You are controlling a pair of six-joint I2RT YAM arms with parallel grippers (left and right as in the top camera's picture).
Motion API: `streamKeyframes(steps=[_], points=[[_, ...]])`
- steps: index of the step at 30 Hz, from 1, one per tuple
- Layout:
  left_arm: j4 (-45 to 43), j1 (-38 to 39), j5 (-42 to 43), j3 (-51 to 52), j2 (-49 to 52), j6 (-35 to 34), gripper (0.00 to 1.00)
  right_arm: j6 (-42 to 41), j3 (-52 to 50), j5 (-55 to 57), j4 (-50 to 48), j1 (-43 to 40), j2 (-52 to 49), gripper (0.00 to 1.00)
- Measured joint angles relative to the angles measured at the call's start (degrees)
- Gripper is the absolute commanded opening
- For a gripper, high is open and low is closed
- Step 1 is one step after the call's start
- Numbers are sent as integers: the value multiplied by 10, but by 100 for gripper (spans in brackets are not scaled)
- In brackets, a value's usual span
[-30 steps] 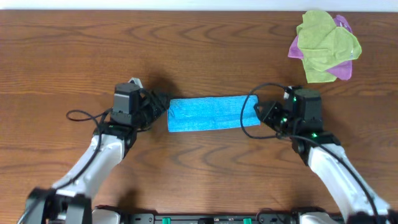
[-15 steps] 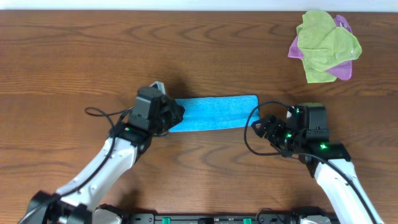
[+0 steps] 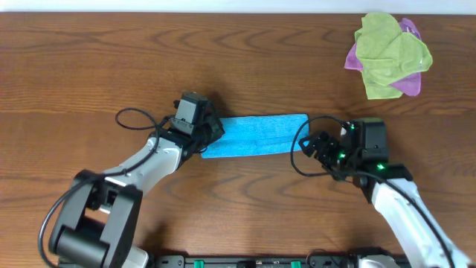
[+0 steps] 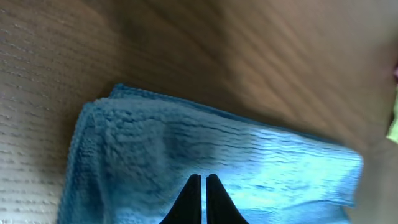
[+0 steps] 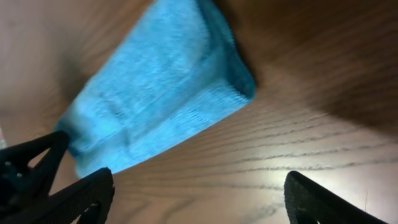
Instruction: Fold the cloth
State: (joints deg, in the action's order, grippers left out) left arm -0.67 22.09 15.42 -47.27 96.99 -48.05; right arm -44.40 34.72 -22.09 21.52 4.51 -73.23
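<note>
Next, my right gripper grabs the sky-blue cloth by its loose end [image 3: 303,131] [image 5: 228,57]. Then I fold that end over toward the cloth's opposite end.
The sky-blue cloth [image 3: 256,134] lies folded into a long narrow strip across the middle of the wooden table. My left gripper [image 3: 209,132] sits over the strip's left end, fingers pressed together. In the left wrist view its shut tips [image 4: 203,180] hover over the cloth [image 4: 186,137] with nothing seen pinched between them. My right gripper [image 3: 312,145] stands just off the strip's right end, jaws spread wide. In the right wrist view the gripper [image 5: 199,199] frames bare wood, and the cloth's end [image 5: 155,93] lies beyond it, untouched.
A lime-green cloth [image 3: 390,48] lies crumpled on a purple-pink cloth [image 3: 410,83] at the back right corner. Black cables loop beside each wrist. Bare wood surrounds the strip on all sides.
My left gripper moved right onto the cloth's left end and shut. My right gripper opened and pulled back off the right end. The strip stays flat.
</note>
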Motion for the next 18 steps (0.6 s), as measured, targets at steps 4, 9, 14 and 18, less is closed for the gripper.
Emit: streamKeyframes(steps=[4,9,14,18], points=[[0,0,-9,-1,15,4,6,-6,0,-1,-21,0,-50,87],[7,0,-29,-1,18,12,6,-17,0,-7,-58,0,-98,87],[35,0,-55,-2,19,21,6,-39,0,-16,-106,4,-130,86],[40,0,-67,-2,20,30,6,-55,2,-22,-146,17,-146,86]])
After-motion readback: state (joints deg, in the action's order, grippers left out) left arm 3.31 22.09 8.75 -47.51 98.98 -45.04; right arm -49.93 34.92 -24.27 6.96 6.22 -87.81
